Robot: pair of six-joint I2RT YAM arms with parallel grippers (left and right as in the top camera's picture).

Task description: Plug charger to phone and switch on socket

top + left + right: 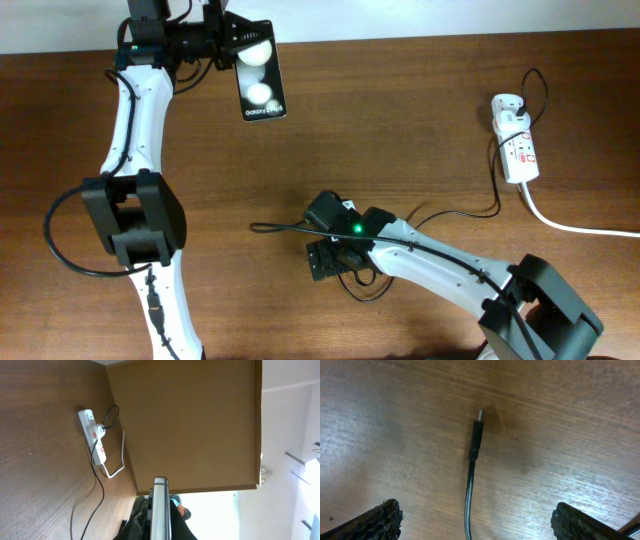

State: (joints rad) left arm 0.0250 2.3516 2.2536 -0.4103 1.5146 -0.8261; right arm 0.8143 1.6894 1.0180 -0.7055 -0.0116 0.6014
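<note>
The right gripper should next grab the charger cable (469, 487) just behind its plug, so the metal tip stays free to go into the phone.
My left gripper (230, 45) at the table's far edge is shut on one end of the black phone (259, 75), which shows two white spots and white lettering. In the left wrist view the phone (160, 507) stands edge-on between the jaws (160, 527). My right gripper (314, 236) is open low over the table's middle. It straddles the charger's thin black cable (469, 487) without touching it, and the plug tip (479, 414) lies on the wood ahead. The tip does not show in the overhead view (254, 227). The white socket strip (516, 143) lies far right with the white adapter (507, 108) in it.
The socket's thick white cord (575, 226) runs off the right edge. The charger cable loops from the socket across the table and under my right arm. The left wrist view also shows the socket (92, 435) and the table's edge (200, 491).
</note>
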